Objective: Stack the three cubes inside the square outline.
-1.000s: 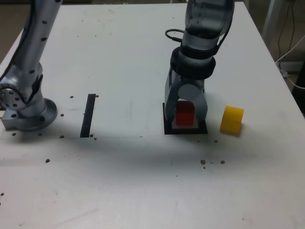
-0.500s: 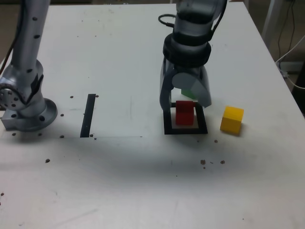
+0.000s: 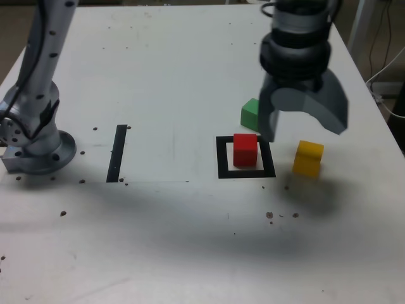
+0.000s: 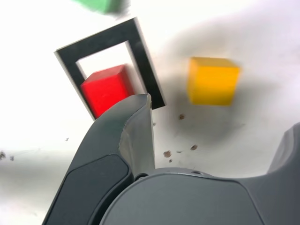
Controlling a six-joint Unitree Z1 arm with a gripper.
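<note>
The yellow cube needs to be stacked on the red cube inside the outline (image 3: 223, 158), so the robot's gripper should grab the yellow cube by its opposite sides next.
The red cube (image 3: 245, 150) rests inside the black square outline (image 3: 223, 158), free of the gripper. Behind the outline sits the green cube (image 3: 250, 114). The yellow cube (image 3: 309, 158) stands outside the outline, on the exterior view's right. My gripper (image 3: 302, 130) hangs open above the table, between the red and yellow cubes and nearer the yellow one, holding nothing. In the wrist view the red cube (image 4: 105, 89), outline (image 4: 143, 61), yellow cube (image 4: 212, 80) and an edge of the green cube (image 4: 101, 4) show beyond the open gripper (image 4: 215, 126).
The arm's base (image 3: 35, 149) stands at the exterior view's left. A straight black tape strip (image 3: 117, 153) lies beside it. Small dark specks (image 3: 281, 215) dot the white table. Cables (image 3: 389, 69) hang past the table's right edge.
The gripper opened and let go of the red cube inside the outline. It then rose and swung toward the exterior view's right, uncovering the green cube.
</note>
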